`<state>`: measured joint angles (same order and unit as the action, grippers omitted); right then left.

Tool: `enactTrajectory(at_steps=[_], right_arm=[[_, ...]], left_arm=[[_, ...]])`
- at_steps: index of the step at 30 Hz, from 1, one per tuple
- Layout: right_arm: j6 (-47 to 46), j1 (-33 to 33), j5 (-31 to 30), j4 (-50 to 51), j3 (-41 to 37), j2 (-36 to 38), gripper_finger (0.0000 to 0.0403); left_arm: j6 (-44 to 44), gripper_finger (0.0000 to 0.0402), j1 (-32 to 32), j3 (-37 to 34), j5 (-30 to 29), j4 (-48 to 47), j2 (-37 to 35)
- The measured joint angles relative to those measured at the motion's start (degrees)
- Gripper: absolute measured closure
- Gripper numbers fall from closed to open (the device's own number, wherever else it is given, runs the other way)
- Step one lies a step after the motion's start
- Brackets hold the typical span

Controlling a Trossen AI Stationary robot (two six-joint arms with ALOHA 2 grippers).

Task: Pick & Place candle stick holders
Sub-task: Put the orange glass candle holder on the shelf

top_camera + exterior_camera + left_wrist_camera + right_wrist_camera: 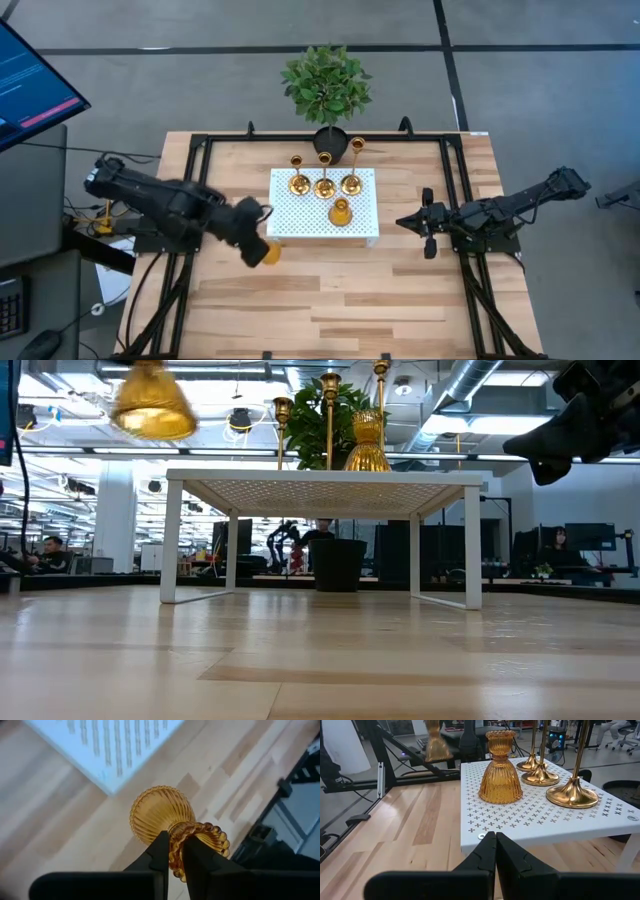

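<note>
The short ribbed candle stick holder's ribbed base hangs outside the tray's corner, so the holder would miss if I opened now. My left gripper keeps hold of the holder for now.
A white perforated tray (323, 203) stands in the table's middle. Three tall gold holders (324, 186) stand along its far side. One short ribbed holder (340, 212) stands nearer its front, also in the right wrist view (500, 772). My left gripper (262, 248) is shut on a second short ribbed gold holder (272, 252) off the tray's near left corner. In the low view this holder (152, 400) is higher than the tray top. My right gripper (415, 222) is shut and empty, right of the tray, its fingertips (495, 840) toward the tray's edge. My left gripper pinches the holder's beaded cup rim (176, 851) between its two fingers, one finger outside the cup and one inside the cup's mouth. The fingers come from above, slanting. The holder is lifted clear of table and tray, its bell-shaped base (159, 812) pointing away from the fingers, downward.
A green plant (326, 85) in a black pot (330, 140) stands at the table's far edge behind the tray. Black frame rails (190, 200) run along both sides of the table. Bare wood lies in front of the tray (330, 295). A monitor (30, 85) stands at the far left.
</note>
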<state>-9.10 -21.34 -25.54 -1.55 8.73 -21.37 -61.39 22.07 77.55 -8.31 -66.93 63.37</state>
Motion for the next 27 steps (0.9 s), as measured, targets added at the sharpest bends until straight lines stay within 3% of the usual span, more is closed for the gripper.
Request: enactTrajectory(at_steps=[5,9,17,27], right_arm=[[-0.02,0.0,0.0,0.86,0.02,0.02,0.0403],[0.0,0.0,0.0,1.64,0.02,0.01,0.0403],[0.0,0.0,-0.02,3.49,0.04,0.0,0.0403],[0.0,0.0,-0.02,4.55,0.04,0.02,0.0403]], left_arm=[[9.68,0.037,-6.97,11.18,1.77,-2.0,6.38],[16.9,0.037,-12.91,16.2,4.12,-2.01,10.99],[26.35,0.037,-22.39,16.9,7.73,-2.09,18.64],[30.32,0.037,-26.04,16.97,10.27,1.36,20.05]])
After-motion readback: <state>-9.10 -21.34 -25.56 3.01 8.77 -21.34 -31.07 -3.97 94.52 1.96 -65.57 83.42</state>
